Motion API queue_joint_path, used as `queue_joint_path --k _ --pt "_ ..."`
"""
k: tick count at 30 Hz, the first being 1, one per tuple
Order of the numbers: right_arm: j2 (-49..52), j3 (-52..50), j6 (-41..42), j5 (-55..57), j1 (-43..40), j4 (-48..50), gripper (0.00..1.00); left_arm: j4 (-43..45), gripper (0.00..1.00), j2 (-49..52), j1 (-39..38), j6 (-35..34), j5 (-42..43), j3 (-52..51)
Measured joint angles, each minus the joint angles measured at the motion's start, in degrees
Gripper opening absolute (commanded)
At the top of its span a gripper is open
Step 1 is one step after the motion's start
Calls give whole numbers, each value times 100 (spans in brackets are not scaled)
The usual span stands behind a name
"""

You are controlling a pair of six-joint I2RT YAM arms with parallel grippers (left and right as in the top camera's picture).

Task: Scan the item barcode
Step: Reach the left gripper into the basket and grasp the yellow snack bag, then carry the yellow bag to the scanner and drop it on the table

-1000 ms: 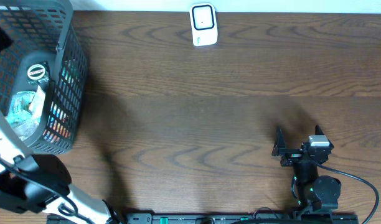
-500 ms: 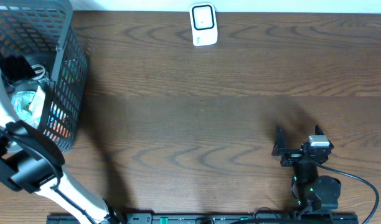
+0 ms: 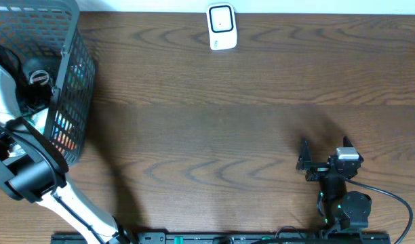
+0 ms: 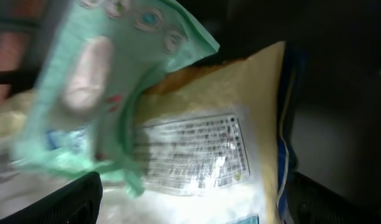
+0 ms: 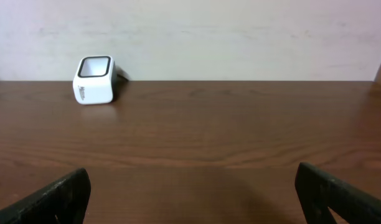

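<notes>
My left gripper picks up the yellow-edged bag across its printed label near the blue-edged end point(image 4: 211, 168) next, which leaves the barcode uncovered to scan.
My left arm reaches down into the dark mesh basket point(image 3: 77, 61) at the table's left end. In the left wrist view my left gripper point(image 4: 193, 208) stands open just above the goods. An opaque, cream-coloured bag with a dark blue edge and a printed white label point(image 4: 197, 152) lies between its fingers. A pale green packet point(image 4: 97, 81) lies over the bag's upper left corner. The white barcode scanner point(image 3: 221, 27) stands at the table's far edge, and the right wrist view has it at the far left point(image 5: 95, 79). My right gripper point(image 3: 323, 152) is open over bare wood at the front right, empty.
Inside the basket a round dark-lidded item point(image 3: 39, 76) lies beside my left arm, with colourful packs point(image 3: 62, 132) against the mesh wall. A black cable point(image 3: 390, 196) trails from the right arm's base. A pale wall point(image 5: 240, 37) rises behind the table.
My left arm has swung further down into the basket, toward its near side, and now covers most of the packets seen earlier. The right arm has not moved.
</notes>
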Motion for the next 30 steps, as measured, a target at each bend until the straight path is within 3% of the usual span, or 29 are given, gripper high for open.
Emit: queue_joint_path --k 12,16,19,20,26,30 --pt "0 0 0 0 0 0 99 1152 91 -50 -2 101 151 -953" --pt "0 0 0 0 0 0 99 1419 39 -116 4 107 96 -1163" --pt "0 0 0 0 0 0 99 1447 19 -131 4 105 79 -1176" --pt "0 0 0 0 0 0 99 1447 8 -136 2 122 83 -1176" --pt "0 0 0 0 0 0 99 1405 8 -210 4 13 85 -1176" --pt "0 0 0 0 0 0 99 1388 7 -348 4 -459 164 -1167"
